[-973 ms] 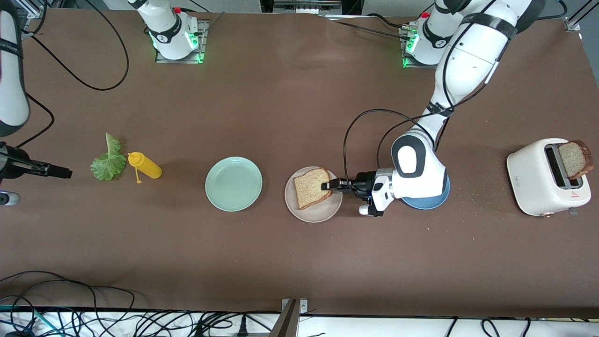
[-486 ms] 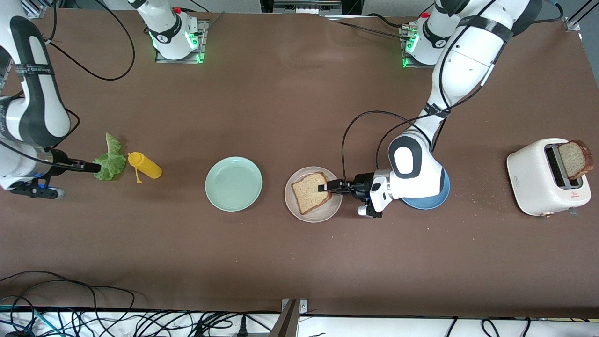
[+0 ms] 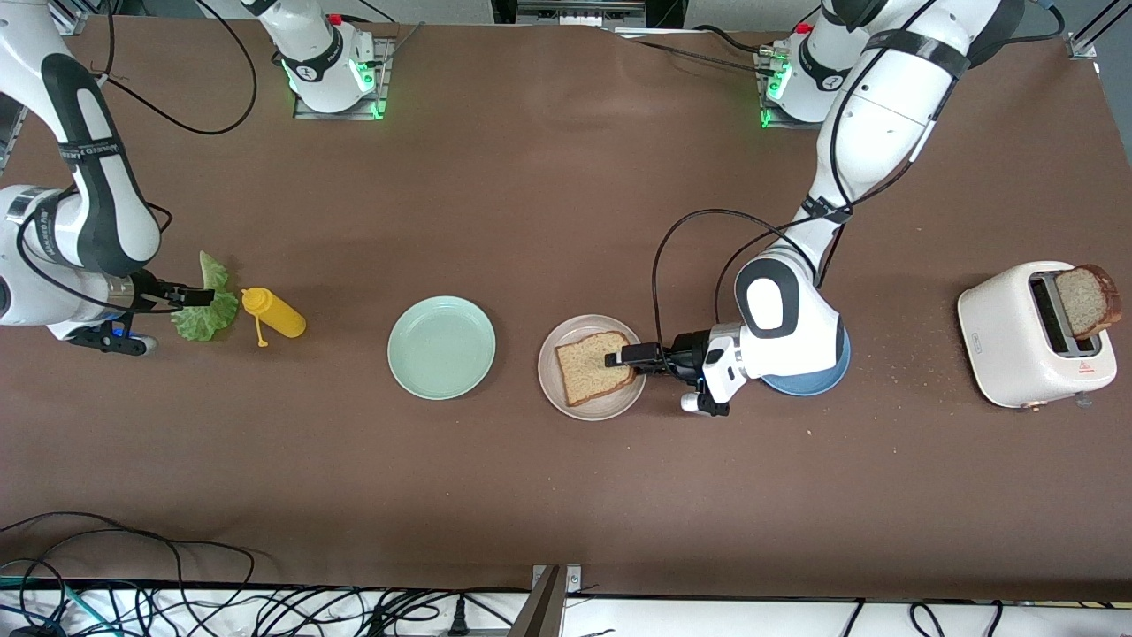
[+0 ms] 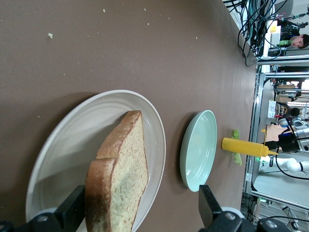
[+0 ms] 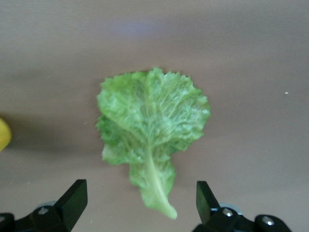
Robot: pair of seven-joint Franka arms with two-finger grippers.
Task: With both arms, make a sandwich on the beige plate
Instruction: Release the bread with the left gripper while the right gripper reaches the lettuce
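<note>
The lettuce leaf fans out wide at its frilly top (image 3: 207, 322). My right gripper should grip it next by the narrow pale stem end (image 3: 209, 266).
A slice of brown speckled bread (image 3: 584, 373) rests tilted on the beige plate (image 3: 612, 403), its edge at my left gripper still raised. My left gripper (image 3: 615, 361) has its jaws above and below the edge of that slice, open and holding nothing. The left wrist view shows the bread (image 4: 120, 179) on the plate (image 4: 72, 140) between the wide-spread jaws of the left gripper (image 4: 141, 212). The green lettuce leaf (image 3: 210, 314) lies on the table toward the right arm's end. My right gripper (image 3: 202, 297) is over it, open. In the right wrist view the leaf (image 5: 152, 121) lies just ahead of the right gripper (image 5: 140, 203).
A yellow squeeze bottle (image 3: 276, 315) lies beside the lettuce. A mint-green plate (image 3: 441, 347) sits beside the beige plate. A blue plate (image 3: 814, 386) lies under the left arm. A white toaster (image 3: 1017, 341) holds another bread slice (image 3: 1088, 301). Cables run along the front edge.
The left gripper has opened and let the bread's left edge down onto the beige plate, with the right edge still on its lower finger. The right arm has swung in from the table's end until its gripper is over the lettuce.
</note>
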